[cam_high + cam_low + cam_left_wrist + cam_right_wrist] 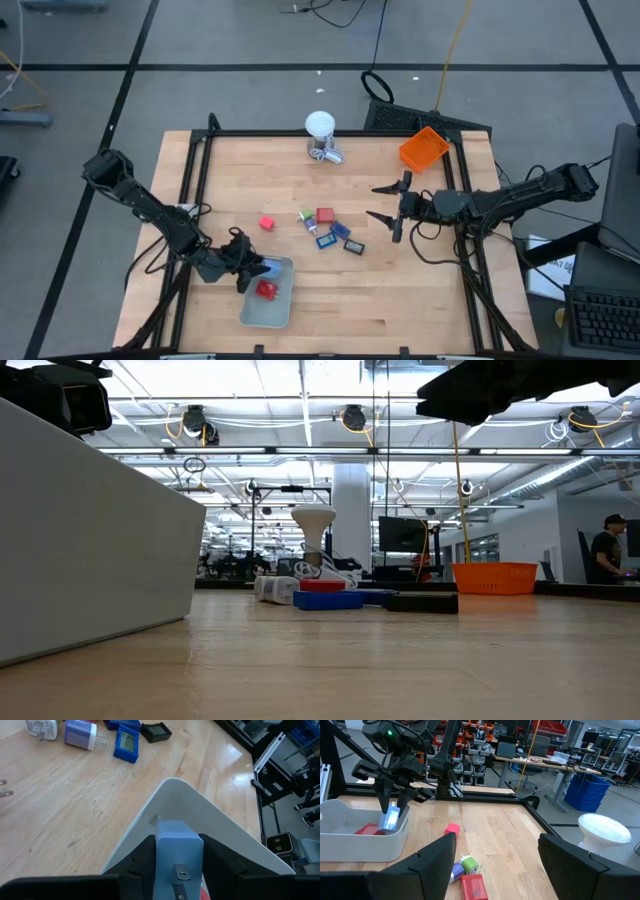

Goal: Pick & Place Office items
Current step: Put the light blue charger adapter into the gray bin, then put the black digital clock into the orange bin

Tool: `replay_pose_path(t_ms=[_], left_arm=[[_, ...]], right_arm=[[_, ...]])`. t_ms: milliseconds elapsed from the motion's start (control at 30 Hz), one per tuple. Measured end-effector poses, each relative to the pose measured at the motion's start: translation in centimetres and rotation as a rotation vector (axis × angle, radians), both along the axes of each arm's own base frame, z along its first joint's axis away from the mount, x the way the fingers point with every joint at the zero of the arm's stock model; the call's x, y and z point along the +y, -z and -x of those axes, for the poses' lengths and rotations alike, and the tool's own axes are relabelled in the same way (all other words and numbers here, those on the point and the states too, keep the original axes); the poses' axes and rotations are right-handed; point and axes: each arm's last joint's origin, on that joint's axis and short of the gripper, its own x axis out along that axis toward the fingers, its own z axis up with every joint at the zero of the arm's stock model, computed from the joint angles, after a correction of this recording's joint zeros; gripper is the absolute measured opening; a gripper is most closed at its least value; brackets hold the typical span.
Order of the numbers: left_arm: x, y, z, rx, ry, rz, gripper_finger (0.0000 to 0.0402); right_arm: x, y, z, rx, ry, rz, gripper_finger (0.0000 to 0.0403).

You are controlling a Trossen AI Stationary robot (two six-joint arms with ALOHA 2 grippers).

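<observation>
The left gripper should open now, because the light-blue piece (271, 268) is inside the pale grey tray's rim and would lie in the pale grey tray (280, 310).
My left gripper (250, 268) (177, 840) is over the near-left pale grey tray (280, 310), shut on a light-blue piece (177, 851). A red block (265, 289) lies in the tray. My right gripper (388, 205) (505, 865) hangs open above the table's right side, touching nothing. On the table's middle lie a lone red block (267, 223) and a cluster (328, 230): a red block (474, 886), a green-and-white bit (469, 865), a purple piece (80, 732), two blue rectangles (126, 744) and a dark rectangle (156, 731). My left gripper pinches the light-blue piece by its two side faces (160, 855), one dark finger (142, 857) on each side. The fingers come from above, slanting down. The piece (390, 819) hangs below them, lifted clear, just over the tray's rim (395, 837).
A white funnel-topped object (320, 130) stands at the far edge, with an orange bin (423, 147) at the far-right corner. A black frame (190, 170) runs round the table. In the low view the tray wall (90, 530) fills the left. A person (607, 545) is beyond the table.
</observation>
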Motion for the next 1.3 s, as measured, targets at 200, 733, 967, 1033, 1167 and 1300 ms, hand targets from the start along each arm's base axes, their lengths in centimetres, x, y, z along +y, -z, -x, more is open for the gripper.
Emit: replay_pose_path(t_ms=[200,733,967,1033,1167,1300], left_arm=[[0.1,0.0,0.0,-0.005,-0.002,-0.022,0.0157],[-0.3,-0.6,-0.3,-0.051,0.054,0.022,0.0258],[-0.6,-3.1,-1.5,-0.296,0.181,-0.003,0.0266],[-0.6,-3.9,-1.8,-0.386,0.227,-0.025,0.0264],[-0.5,-5.8,-2.1,-0.581,0.299,-0.060,0.0257],[0.0,-7.2,-1.9,-0.713,0.367,-0.104,0.0250]], right_arm=[[0.0,0.0,0.0,0.000,0.000,0.000,0.0270],[0.0,0.0,0.0,0.000,0.000,0.000,0.0270],[0.0,0.0,0.0,0.000,0.000,-0.001,0.0270],[0.0,0.0,0.0,-0.001,0.000,-0.003,0.0270],[0.0,0.0,0.0,-0.001,0.000,-0.004,0.0270],[0.0,0.0,0.0,-0.001,0.001,-0.004,0.0270]])
